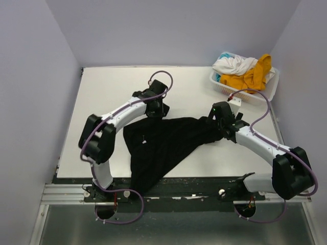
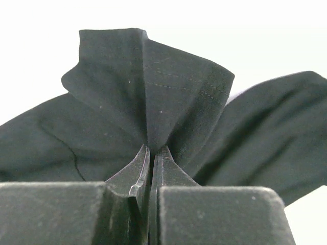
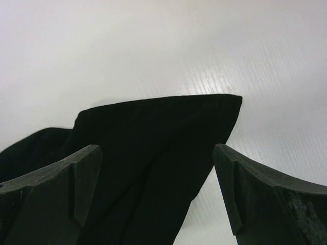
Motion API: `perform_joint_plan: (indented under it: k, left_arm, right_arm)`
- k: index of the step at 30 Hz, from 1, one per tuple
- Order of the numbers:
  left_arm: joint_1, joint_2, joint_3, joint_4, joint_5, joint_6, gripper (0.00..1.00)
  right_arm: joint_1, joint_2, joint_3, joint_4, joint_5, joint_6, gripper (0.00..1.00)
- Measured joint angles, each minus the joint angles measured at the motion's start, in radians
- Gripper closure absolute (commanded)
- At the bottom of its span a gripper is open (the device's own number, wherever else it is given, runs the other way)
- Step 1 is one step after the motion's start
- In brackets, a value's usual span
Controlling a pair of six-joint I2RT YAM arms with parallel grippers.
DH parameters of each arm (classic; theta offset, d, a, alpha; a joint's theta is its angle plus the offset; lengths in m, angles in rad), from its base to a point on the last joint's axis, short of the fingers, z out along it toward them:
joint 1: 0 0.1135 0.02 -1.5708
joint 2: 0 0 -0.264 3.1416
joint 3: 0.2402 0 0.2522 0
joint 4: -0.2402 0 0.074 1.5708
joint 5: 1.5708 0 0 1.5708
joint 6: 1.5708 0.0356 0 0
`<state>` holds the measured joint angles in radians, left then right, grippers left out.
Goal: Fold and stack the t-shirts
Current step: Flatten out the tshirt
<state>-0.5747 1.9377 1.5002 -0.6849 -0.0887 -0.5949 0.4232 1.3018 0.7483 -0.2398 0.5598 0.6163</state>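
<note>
I need my right gripper on the loose corner of the black t-shirt (image 1: pixel 163 143) next, so both grippers can stretch it flat for folding.
A large black t-shirt (image 1: pixel 163 143) lies crumpled across the middle of the white table (image 1: pixel 102 102), and its lower part hangs over the near edge. My left gripper (image 1: pixel 157 113) is at the shirt's far left edge. In the left wrist view it (image 2: pixel 152 148) is shut on a pinched fold of the black fabric (image 2: pixel 153 92). My right gripper (image 1: pixel 217 127) is over the shirt's right end. In the right wrist view it (image 3: pixel 156 153) is open, with a corner of the black shirt (image 3: pixel 148 132) lying between the fingers and not gripped.
A white slotted basket (image 1: pixel 273 84) stands at the far right corner. It holds a white shirt (image 1: pixel 232 64), a mustard-yellow shirt (image 1: pixel 250 76) and a bit of teal fabric (image 1: pixel 223 54). Grey walls close in the table on the left, back and right.
</note>
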Motion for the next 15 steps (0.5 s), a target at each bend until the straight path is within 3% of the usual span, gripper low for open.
perform_joint_plan:
  k: [7,15]
  left_arm:
    - [0.004,-0.372,-0.206,0.195,-0.065,-0.027,1.0]
    - [0.004,-0.473,-0.406,0.303,-0.113,-0.049,1.0]
  right_arm:
    - [0.0,0.093,0.012,-0.002,0.035,0.024,0.0]
    - [-0.001,0.266,0.119,-0.013,0.084,0.114,0.0]
